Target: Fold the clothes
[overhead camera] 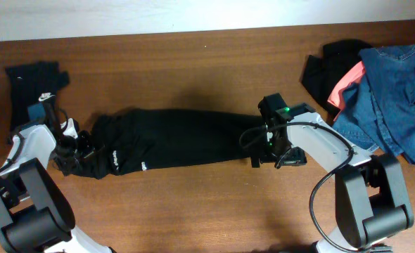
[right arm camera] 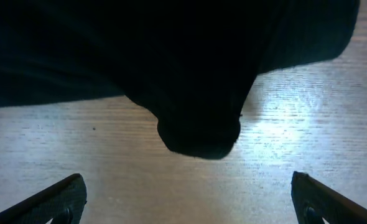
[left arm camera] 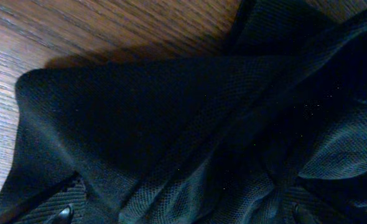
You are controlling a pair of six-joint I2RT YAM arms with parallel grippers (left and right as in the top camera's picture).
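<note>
The left gripper takes hold of the black shirt's bunched end near the white lettering (overhead camera: 115, 157) next, to fold it toward the opposite end.
The large black shirt (overhead camera: 172, 137) lies bunched into a long strip across the middle of the table, with small white lettering (overhead camera: 115, 157) near its left end. My left gripper (overhead camera: 83, 150) sits at that left end. In the left wrist view its gripper (left arm camera: 182, 216) is open, both fingertips (left arm camera: 62, 214) pressed low over black mesh fabric (left arm camera: 171, 124). My right gripper (overhead camera: 255, 149) is at the strip's right end. It (right arm camera: 190, 205) stands open over bare wood, with a black fabric corner (right arm camera: 199, 134) just ahead of its fingers (right arm camera: 59, 202).
A folded black piece with a white swoosh (overhead camera: 35, 88) lies at the far left. A pile at the back right holds blue denim (overhead camera: 394, 98), a coral-pink piece (overhead camera: 348, 83) and more black cloth (overhead camera: 330, 63). The wooden table (overhead camera: 207, 211) runs to a pale wall at the back.
</note>
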